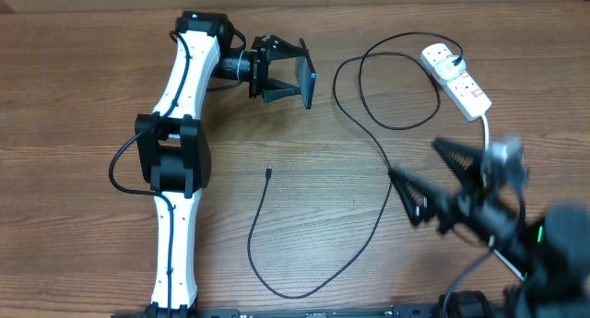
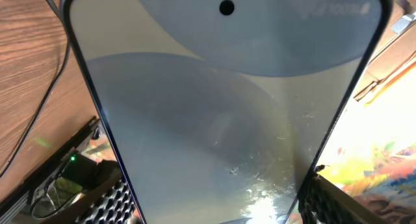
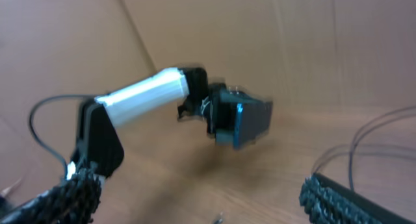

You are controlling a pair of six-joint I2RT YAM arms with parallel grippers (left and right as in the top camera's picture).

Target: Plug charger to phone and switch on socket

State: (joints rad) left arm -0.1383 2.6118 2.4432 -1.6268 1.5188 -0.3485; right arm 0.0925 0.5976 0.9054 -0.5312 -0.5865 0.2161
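I should next grab the phone's free edge point(image 1: 310, 83) point(image 3: 262, 117) across glass and back with my right gripper, so my left gripper can then re-grip to plug in the charger.
The phone point(image 1: 307, 76) is lifted off the table and stands on edge, with my left gripper point(image 1: 291, 74) shut on its sides. In the left wrist view the phone's glass point(image 2: 221, 113) fills the frame between the two pads point(image 2: 107, 201). The charger's thin black cable point(image 1: 383, 161) runs from the white socket point(image 1: 458, 78) at the far right, loops across the wood and ends in a small plug tip point(image 1: 268, 173) at table centre. My right gripper point(image 1: 430, 176), blurred, hangs open right of the cable. The right wrist view shows my left arm holding the phone, beyond its wide fingers point(image 3: 341, 198).
The left arm point(image 1: 175, 143) stretches along the left side of the wooden table point(image 1: 74, 97). The socket's thick white lead point(image 1: 486, 129) drops toward my right arm point(image 1: 544, 249). A cardboard wall point(image 3: 312, 42) stands behind the table.
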